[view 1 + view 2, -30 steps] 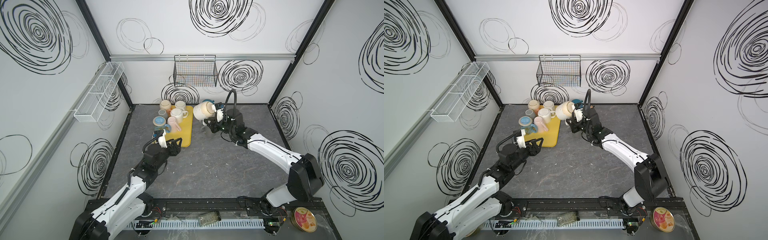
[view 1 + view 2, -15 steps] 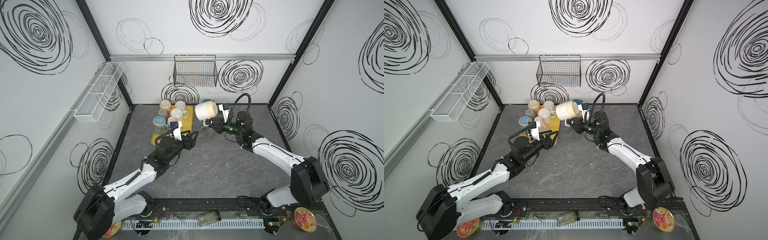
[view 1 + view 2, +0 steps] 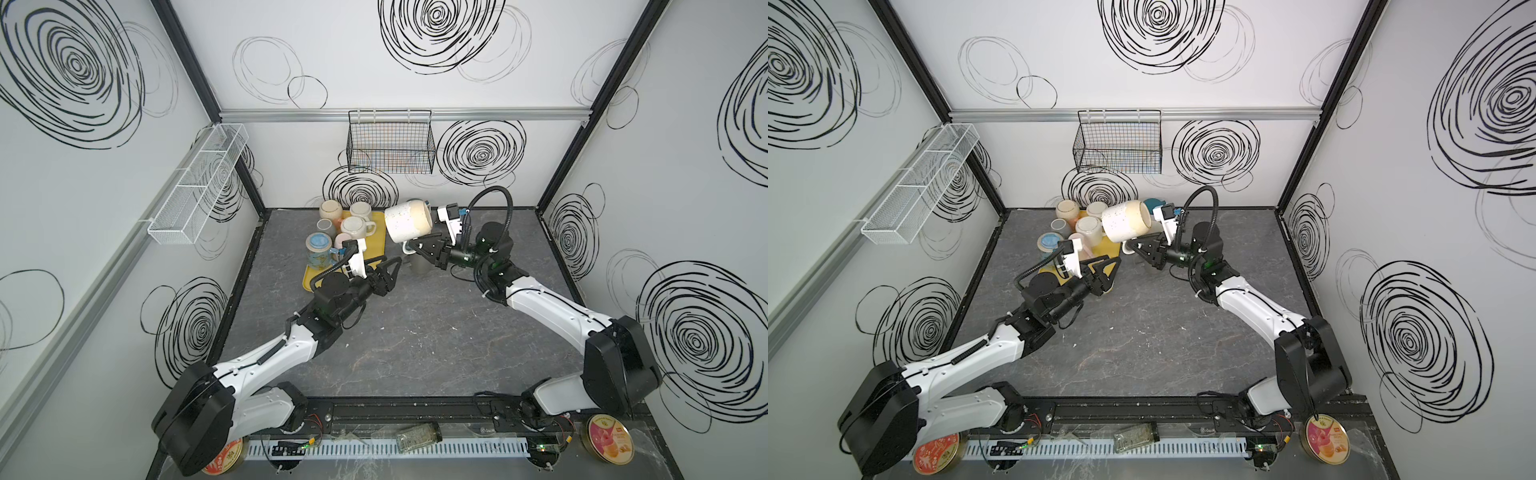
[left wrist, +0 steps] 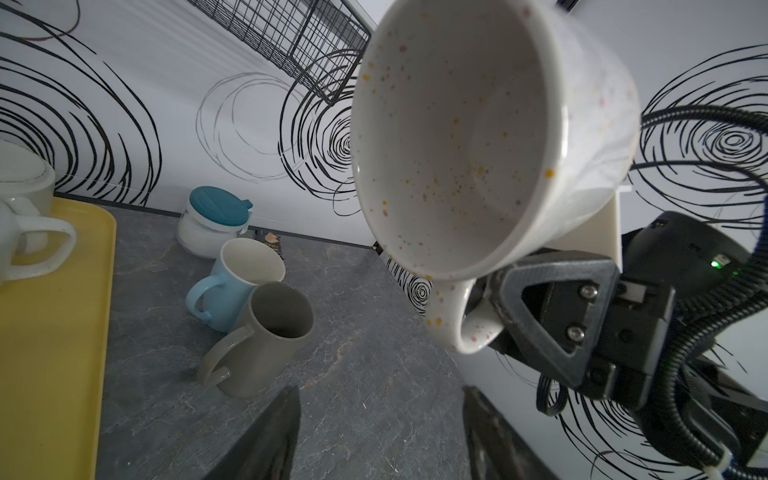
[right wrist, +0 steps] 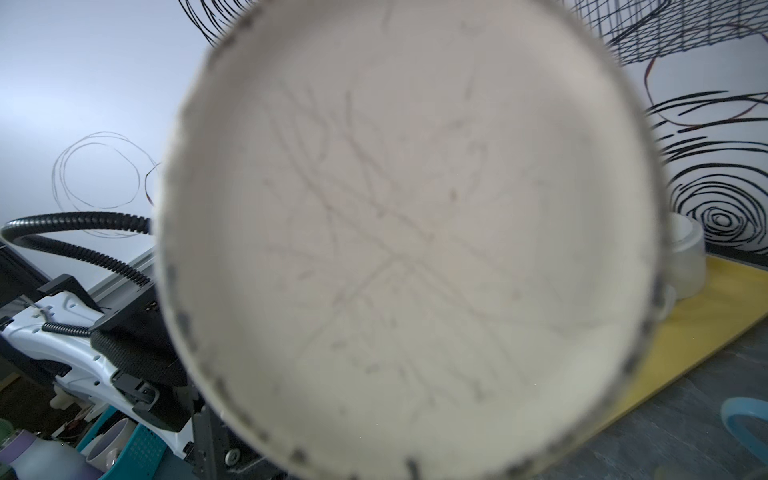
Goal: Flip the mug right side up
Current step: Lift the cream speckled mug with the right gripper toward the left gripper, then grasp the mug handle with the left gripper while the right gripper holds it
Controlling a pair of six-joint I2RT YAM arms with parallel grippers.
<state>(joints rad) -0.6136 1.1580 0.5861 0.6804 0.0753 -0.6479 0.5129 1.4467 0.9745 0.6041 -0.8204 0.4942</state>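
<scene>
My left gripper should next grab the mug's handle from the mug's opening side to set it upright.
The mug point(image 3: 409, 224) point(image 3: 1125, 224) is white with coloured speckles and hangs in the air over the back of the table. It lies roughly on its side. Its open mouth point(image 4: 453, 137) faces my left gripper, and its bare bottom point(image 5: 403, 232) fills the right wrist view. My right gripper point(image 3: 415, 249) point(image 3: 1136, 247) point(image 4: 486, 307) is shut on the mug's handle point(image 4: 457, 320). My left gripper point(image 3: 392, 266) point(image 3: 1111, 266) point(image 4: 380, 390) stands open and empty just below and left of the mug, not touching it.
A yellow tray point(image 3: 376, 249) point(image 4: 50, 332) with several mugs sits at the back left. Below the held mug stand a grey mug point(image 4: 266, 332), a light blue mug point(image 4: 237, 282) and a teal-lidded jar point(image 4: 216, 220). A black wire basket point(image 3: 390, 145) hangs on the back wall.
My left arm has reached forward and right, bringing its open gripper close under the mug. The right wrist has swung right and turned the mug further onto its side.
</scene>
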